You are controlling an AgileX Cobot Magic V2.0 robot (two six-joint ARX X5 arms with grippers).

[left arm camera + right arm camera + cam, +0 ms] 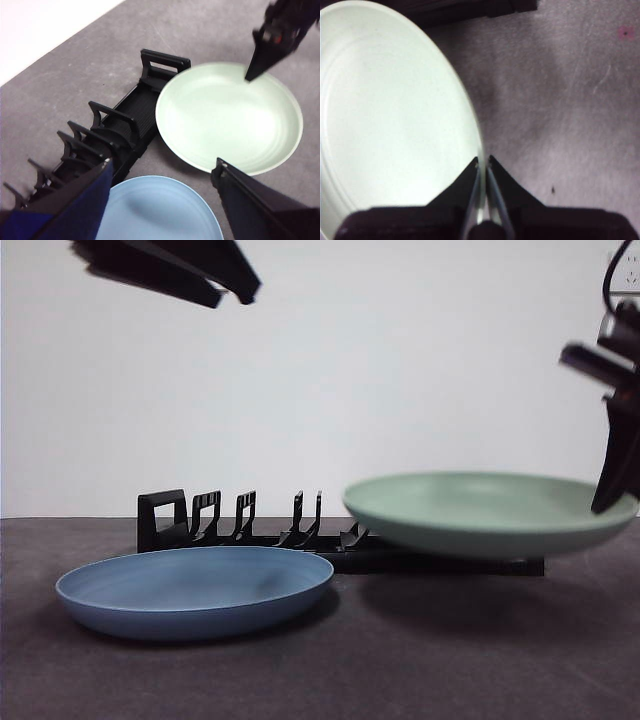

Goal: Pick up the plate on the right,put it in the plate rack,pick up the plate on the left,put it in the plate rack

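Note:
My left gripper grabs the plate by its rim [352, 498] next, to stand the green plate [490, 510] in the plate rack.
A pale green plate [490, 510] hangs level above the table, lifted clear, its shadow on the surface below. My right gripper [612, 502] is shut on the plate's right rim [481, 175], one jaw on each side of the edge. The green plate [230, 117] overlaps the right end of the black plate rack [250, 530], which stands behind it with its slots empty [100, 140]. A blue plate [195, 590] lies flat on the table at the front left [160, 210]. My left gripper [162, 172] hovers high, open, over the rack and the blue plate, showing as a dark tip [235, 285] at the top left.
The dark grey tabletop [450, 660] runs to a white wall [350, 370] behind. A wall socket [625, 275] and a cable are at the top right corner.

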